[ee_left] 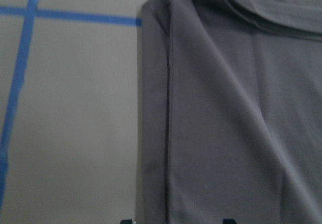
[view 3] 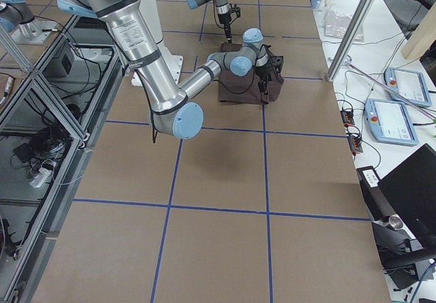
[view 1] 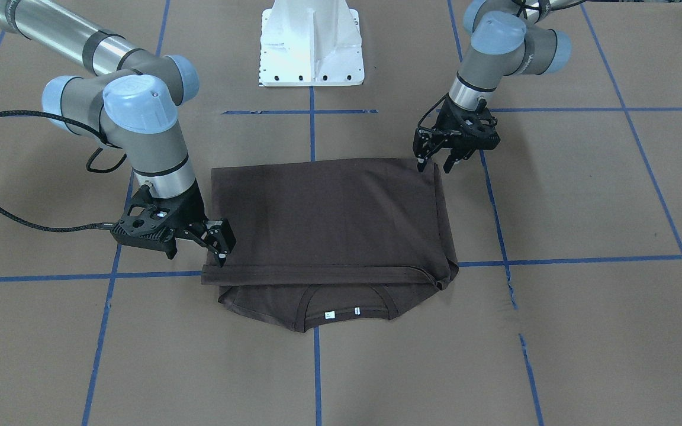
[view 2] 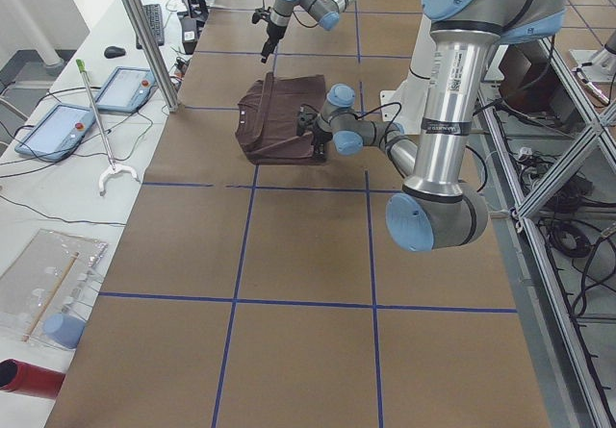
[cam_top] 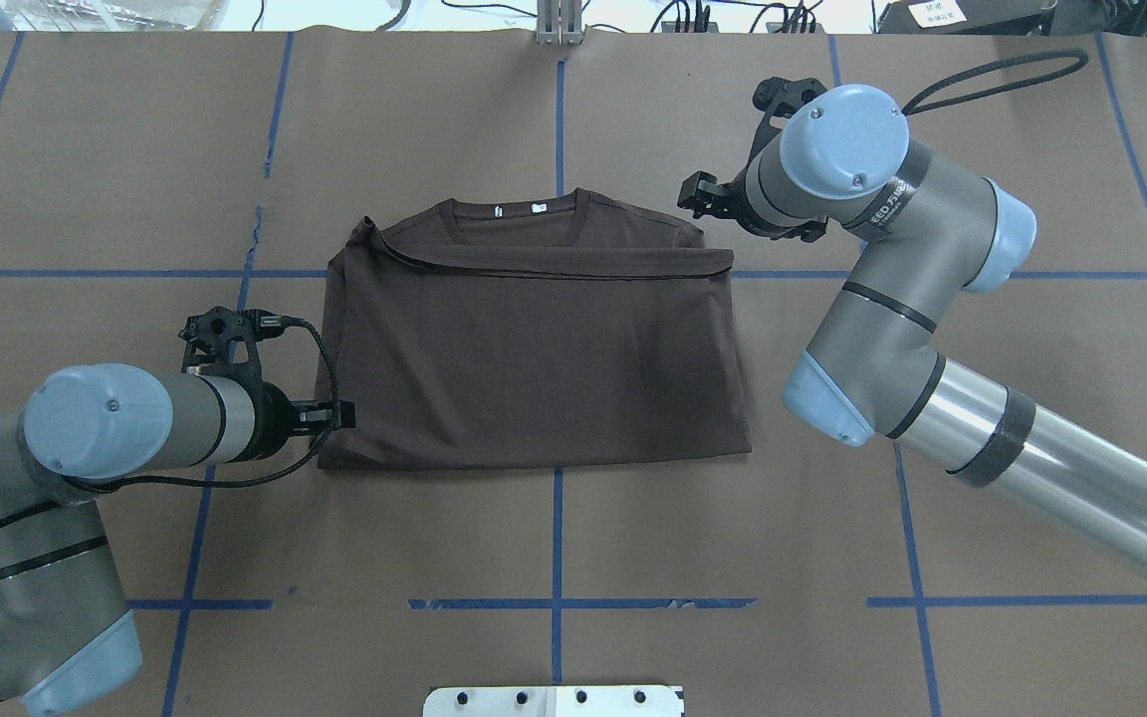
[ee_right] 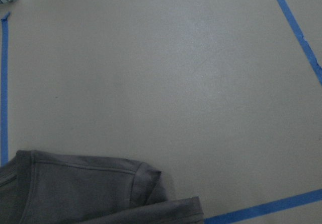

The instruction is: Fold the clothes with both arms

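Observation:
The left gripper grabs the dark T-shirt (view 1: 329,219) by the corner of its folded edge (view 1: 428,164) next, to turn it on the table.
The dark brown T-shirt (view 1: 329,219) (cam_top: 534,358) lies flat on the brown table, its lower half folded up over the chest. The collar with white labels (view 1: 341,312) peeks out on the side far from the robot. My left gripper (view 1: 434,168) (cam_top: 340,416) hovers open at the folded corner nearest the robot; in the left wrist view the shirt's edge (ee_left: 226,108) lies between its two fingertips. My right gripper (view 1: 198,257) (cam_top: 693,194) stands open just outside the hem end near the collar side. The right wrist view shows only a shirt corner (ee_right: 75,189) and bare table.
The robot's white pedestal base (view 1: 311,47) (cam_top: 554,700) stands behind the shirt. Blue tape lines (view 1: 317,367) grid the brown table cover. Tablets (view 2: 58,130) (view 3: 409,85) and metal posts (view 2: 144,34) stand along the operators' side of the table.

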